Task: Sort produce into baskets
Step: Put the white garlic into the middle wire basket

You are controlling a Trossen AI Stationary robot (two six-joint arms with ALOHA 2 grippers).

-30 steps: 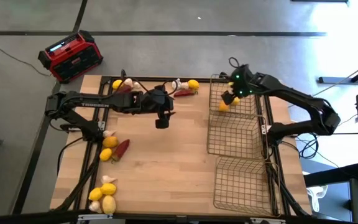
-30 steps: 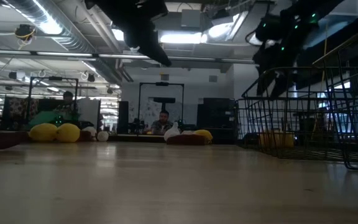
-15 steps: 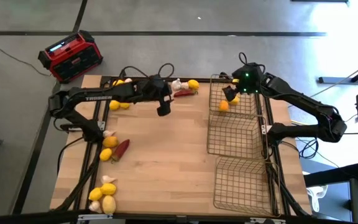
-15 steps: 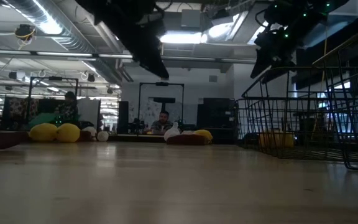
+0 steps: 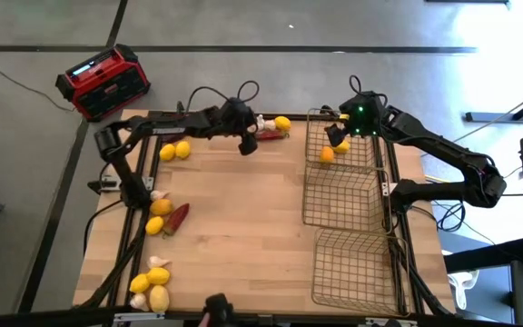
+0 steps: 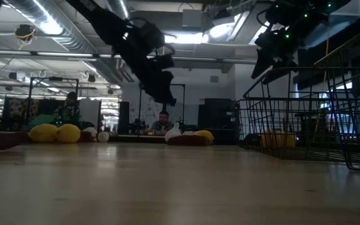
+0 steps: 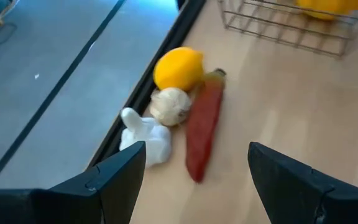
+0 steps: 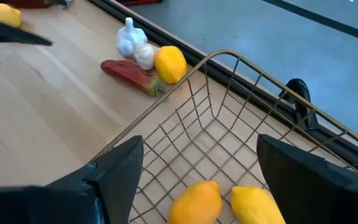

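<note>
The outer garlic has a wide, round bulb, and its stem [image 7: 130, 117] stands up slim from it. My left gripper should grab the garlic there next.
My left gripper [image 5: 246, 147] is open and empty, hovering near the table's far edge. In the left wrist view its fingers stand apart [image 7: 194, 180] just short of a dark red chili [image 7: 201, 127], two garlic bulbs [image 7: 169, 106] and a lemon [image 7: 179, 67] lying on the table. My right gripper [image 5: 334, 138] is open and empty above the far basket [image 5: 357, 162], where an orange fruit and a lemon [image 8: 194, 202] lie on the mesh floor. The middle basket [image 5: 348, 195] and the near basket [image 5: 357, 268] hold nothing.
Two lemons [image 5: 175, 151] lie at the far left. More lemons, garlic and a chili [image 5: 178, 216] lie along the left edge, and another cluster [image 5: 152, 286] sits at the near left corner. A red-and-black radio [image 5: 103, 82] stands on the floor beyond the far left corner.
My left gripper has gone toward the table's far edge and a little to the right, and has come down toward the chili, garlic and lemon there, still open. My right gripper has risen a little above the far basket.
</note>
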